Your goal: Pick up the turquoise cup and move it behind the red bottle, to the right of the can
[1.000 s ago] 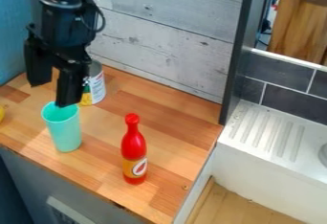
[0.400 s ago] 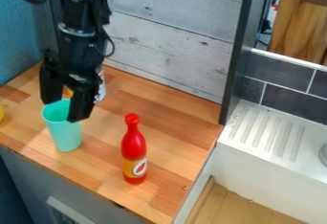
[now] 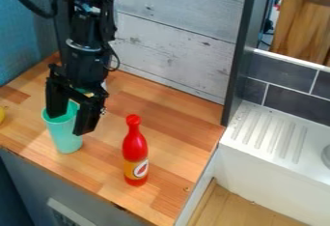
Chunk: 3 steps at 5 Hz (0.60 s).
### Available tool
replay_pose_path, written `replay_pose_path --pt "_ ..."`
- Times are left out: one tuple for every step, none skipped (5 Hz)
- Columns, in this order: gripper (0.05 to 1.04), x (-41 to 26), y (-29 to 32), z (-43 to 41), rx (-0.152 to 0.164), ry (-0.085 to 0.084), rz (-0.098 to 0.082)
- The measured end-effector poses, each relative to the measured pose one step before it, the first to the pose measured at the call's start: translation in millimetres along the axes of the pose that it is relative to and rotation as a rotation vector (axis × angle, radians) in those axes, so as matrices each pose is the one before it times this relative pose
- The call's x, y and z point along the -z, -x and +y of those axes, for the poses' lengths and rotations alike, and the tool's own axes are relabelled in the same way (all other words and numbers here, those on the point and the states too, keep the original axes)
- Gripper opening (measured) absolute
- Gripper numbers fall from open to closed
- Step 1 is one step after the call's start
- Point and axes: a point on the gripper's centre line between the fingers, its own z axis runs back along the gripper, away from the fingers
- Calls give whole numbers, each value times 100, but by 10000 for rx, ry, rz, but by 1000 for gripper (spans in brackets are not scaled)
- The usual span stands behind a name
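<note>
My gripper next needs to grab the turquoise cup (image 3: 65, 135) by the cup's upper side, just below the cup's rim, to lift and move it.
The black gripper (image 3: 67, 123) hangs at the left of the camera view, open, with its two fingers spread around the rim of a turquoise cup (image 3: 65, 135). One finger overlaps the cup's left part and the other is by its right side; whether they touch it I cannot tell. The cup stands upright on the wooden counter (image 3: 174, 109). To its right a red bottle (image 3: 134, 150) with an orange label stands upright. A can behind the gripper is mostly hidden by it.
A yellow object (image 3: 2, 114) lies at the left edge. At the right is a white sink unit with a ridged drainboard (image 3: 270, 133), beyond a dark upright post (image 3: 243, 51). A whitewashed plank wall (image 3: 174, 36) bounds the counter behind.
The gripper has come down and a little to the right, from above the cup to around its rim. It now covers most of the can. Cup and bottle have not moved.
</note>
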Motion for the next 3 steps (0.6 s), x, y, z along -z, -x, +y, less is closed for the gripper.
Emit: replay_pose_path --pt "986 971 -593 -106 22 90 53" --pt "930 -13 -467 -51 -25 4 -286" --pt "680 761 -279 -23 -59 58 112"
